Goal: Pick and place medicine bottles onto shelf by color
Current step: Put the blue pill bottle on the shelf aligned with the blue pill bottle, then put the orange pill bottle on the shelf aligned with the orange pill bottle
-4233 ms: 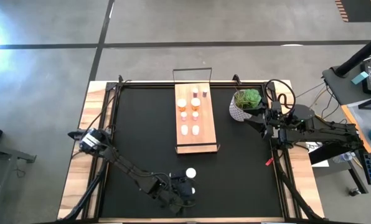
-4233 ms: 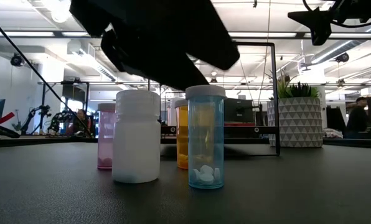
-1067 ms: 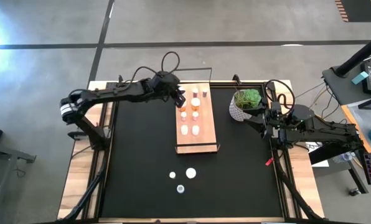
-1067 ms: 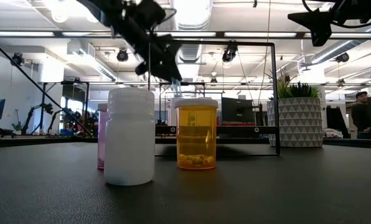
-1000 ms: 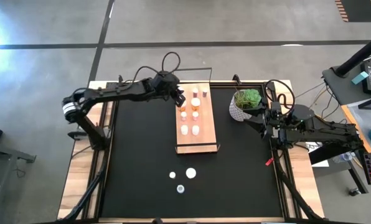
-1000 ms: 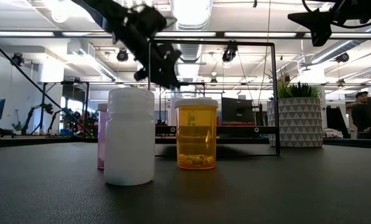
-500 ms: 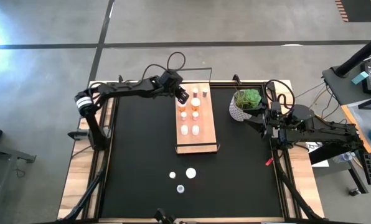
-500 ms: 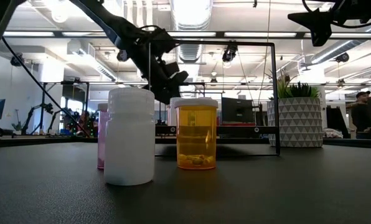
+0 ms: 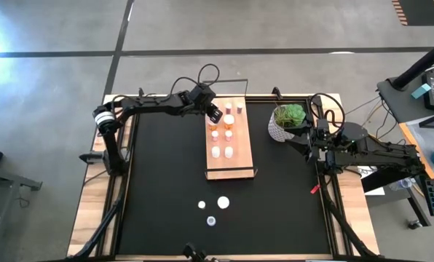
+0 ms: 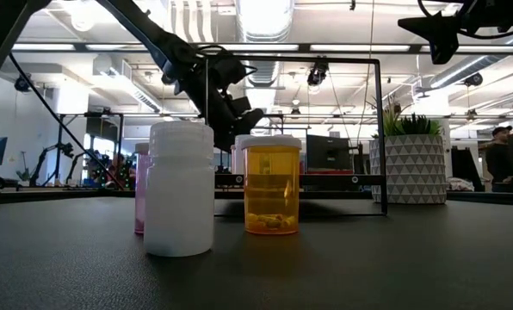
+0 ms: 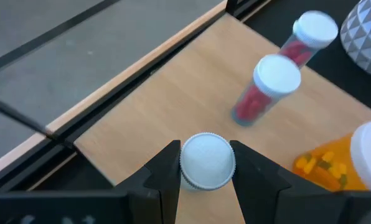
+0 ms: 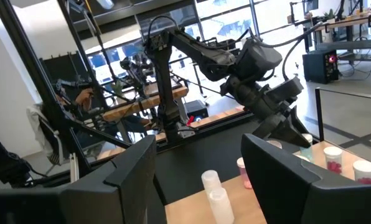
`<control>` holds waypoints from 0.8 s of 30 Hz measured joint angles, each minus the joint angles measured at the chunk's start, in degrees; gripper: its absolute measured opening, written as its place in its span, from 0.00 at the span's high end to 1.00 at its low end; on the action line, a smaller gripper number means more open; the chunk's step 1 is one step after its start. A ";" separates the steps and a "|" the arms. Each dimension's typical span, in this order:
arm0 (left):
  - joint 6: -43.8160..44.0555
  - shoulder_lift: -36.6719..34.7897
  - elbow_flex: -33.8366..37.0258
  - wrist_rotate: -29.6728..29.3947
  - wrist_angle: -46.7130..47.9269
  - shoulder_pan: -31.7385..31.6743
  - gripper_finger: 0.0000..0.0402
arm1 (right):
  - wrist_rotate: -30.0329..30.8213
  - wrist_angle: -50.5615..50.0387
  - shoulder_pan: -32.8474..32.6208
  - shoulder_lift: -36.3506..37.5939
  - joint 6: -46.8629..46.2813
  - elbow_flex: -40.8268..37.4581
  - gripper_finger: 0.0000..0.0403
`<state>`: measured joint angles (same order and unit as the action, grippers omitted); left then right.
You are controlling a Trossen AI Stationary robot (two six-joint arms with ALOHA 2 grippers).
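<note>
The white cap [image 11: 193,163] is low over the light-wood board [image 11: 173,130] in the left wrist view, in line with the pink bottles. My left gripper needs to open now.
The shelf [image 9: 229,166] is a light-wood board on the black mat, with several medicine bottles standing on it. In the left wrist view, two pink bottles [image 11: 269,87] and an orange one [image 11: 335,163] show on the shelf's board [image 11: 167,99]. My left gripper [image 9: 214,114] is over the shelf's far left corner, shut on a pale blue bottle [image 12: 304,140] with a white cap. On the mat near the front stand a white bottle [image 10: 181,189], an orange bottle [image 10: 271,188] and a pink bottle [image 10: 141,191]. My right gripper [image 12: 201,180] waits open beside the plant. My left gripper pinches the bottle between its two fingers [image 11: 165,169], just under the white cap [image 11: 193,163]. The fingers come from above, slanting down, with the bottle upright and its cap up. The cap hides the body, so I cannot tell whether the base rests on the board.
A green plant in a white patterned pot [image 9: 286,122] stands right of the shelf, close to my right gripper. A thin dark wire frame [image 10: 379,129] rises at the shelf's ends. Bare black mat [image 9: 159,175] lies left of the shelf.
My left gripper, still shut on the bottle, has gone a little toward the table's right edge and down, over the shelf's far left corner. The arm behind it has swung in toward the table. The bottles on the mat and shelf have stayed put.
</note>
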<state>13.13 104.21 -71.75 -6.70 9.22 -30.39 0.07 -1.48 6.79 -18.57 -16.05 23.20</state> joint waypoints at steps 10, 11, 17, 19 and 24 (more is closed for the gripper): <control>-0.20 0.12 0.00 -0.28 -0.98 -0.28 0.70 | 0.00 0.00 -0.01 0.00 0.00 0.00 0.44; -0.18 0.12 0.00 -0.28 -1.05 -0.31 0.68 | -0.01 0.00 0.00 0.00 0.00 0.00 0.44; -0.02 0.12 0.00 -0.31 -1.08 -0.31 0.60 | 0.00 0.00 -0.02 0.00 0.00 0.00 0.44; 0.02 0.09 0.00 -0.29 -1.08 -0.31 0.57 | 0.01 0.00 0.00 0.00 0.00 -0.02 0.44; 0.04 -1.72 0.02 0.34 -1.12 -0.31 0.49 | -0.01 0.02 -0.02 0.00 0.00 -0.01 0.44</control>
<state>13.17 102.49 -71.72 -6.36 8.10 -30.70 0.05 -1.46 6.77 -18.57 -16.05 23.18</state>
